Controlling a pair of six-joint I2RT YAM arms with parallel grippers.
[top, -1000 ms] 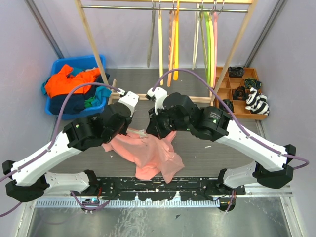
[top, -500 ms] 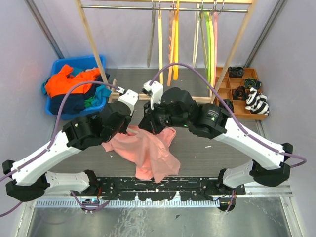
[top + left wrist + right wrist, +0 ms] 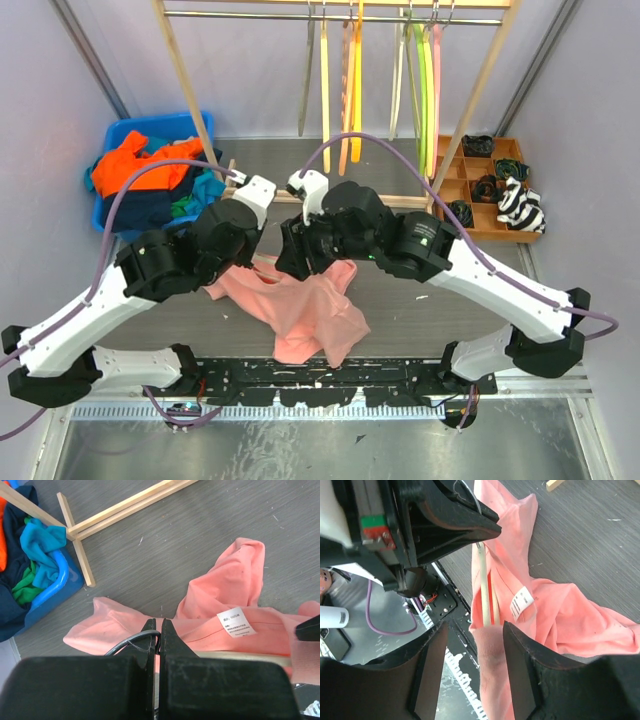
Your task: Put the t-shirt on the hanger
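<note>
The t-shirt's loose side still needs to be placed. My right gripper should next hold the t-shirt fold over the hanger's end (image 3: 489, 637), so my left gripper is free to place that side.
The salmon-pink t-shirt (image 3: 300, 310) lies crumpled on the grey table between the two arms, its neck label (image 3: 235, 622) facing up. The cream hanger (image 3: 484, 585) runs inside the neck opening, and its bar (image 3: 240, 656) shows under the collar. My left gripper (image 3: 160, 630) is shut on the hanger's dark wire hook (image 3: 131, 641). My right gripper (image 3: 474, 670) hangs over the hanger's end with its jaws apart. A fold of t-shirt (image 3: 492, 650) drapes between them, loose on the left side.
A blue bin (image 3: 118, 132) of orange, navy and teal garments stands back left. A wooden rack (image 3: 190, 110) carries yellow, orange, green and pink hangers (image 3: 350, 80), and its foot (image 3: 80, 555) lies beside the bin. A wooden compartment tray (image 3: 458, 175) holds socks back right.
My right gripper has opened from shut and let go of the shirt fabric. Both wrists rose slightly, and the shirt shifted with them.
</note>
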